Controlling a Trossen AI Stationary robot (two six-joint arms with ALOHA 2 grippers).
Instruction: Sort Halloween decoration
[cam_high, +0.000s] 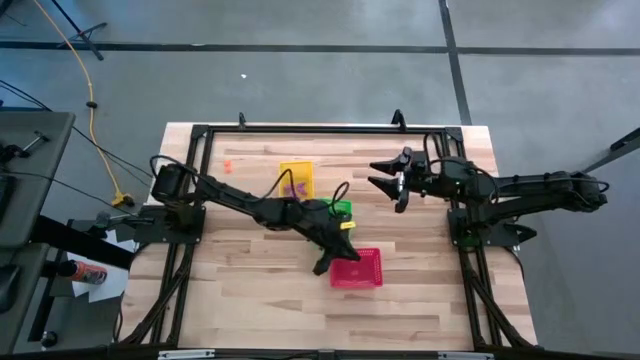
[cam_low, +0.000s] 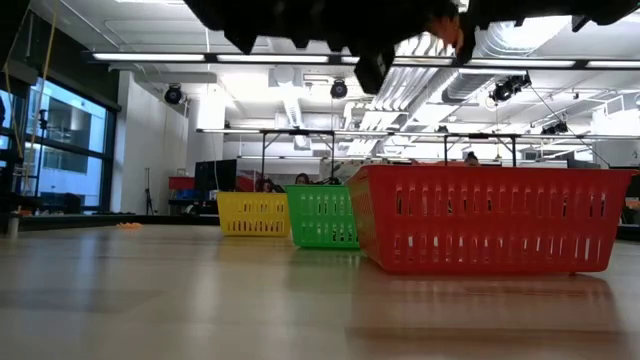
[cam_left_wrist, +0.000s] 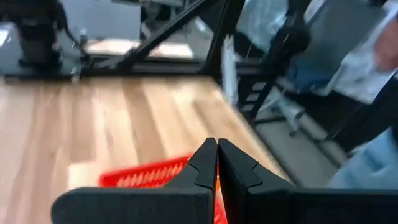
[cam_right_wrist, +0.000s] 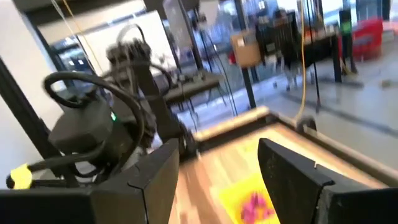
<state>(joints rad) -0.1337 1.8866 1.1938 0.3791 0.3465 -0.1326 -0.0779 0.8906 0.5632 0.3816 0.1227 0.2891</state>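
I need to keep holding the orange trinket with my left gripper and lower it about 8 cm before letting go at the red basket, because my left gripper's fingers are still too high above that basket's rim.
My left gripper (cam_high: 322, 263) hangs above the table at the left end of the red basket (cam_high: 357, 268), its fingers shut with a thin orange sliver (cam_left_wrist: 216, 186) between them. In the low view it points down over that basket's left rim (cam_low: 372, 70). Purple trinkets (cam_high: 293, 184) lie in the yellow basket (cam_high: 297, 180); they also show in the right wrist view (cam_right_wrist: 254, 205). One small orange trinket (cam_high: 228, 165) rests on the table near the far left. My right gripper (cam_high: 385, 180) waits open, raised right of the yellow basket. My left gripper pinches a small orange trinket (cam_left_wrist: 216, 186) between its two fingers. Only a narrow strip of it shows between them. It is lifted clear of the table, beside the red basket (cam_left_wrist: 149, 174). Which part of it is held cannot be told.
The green basket (cam_high: 342, 208) stands between the yellow and red ones, partly under my left arm. All three baskets sit mid-table (cam_low: 322, 215). A black frame runs along the table's far and side edges (cam_high: 300, 128). Bare wood lies toward the near edge.
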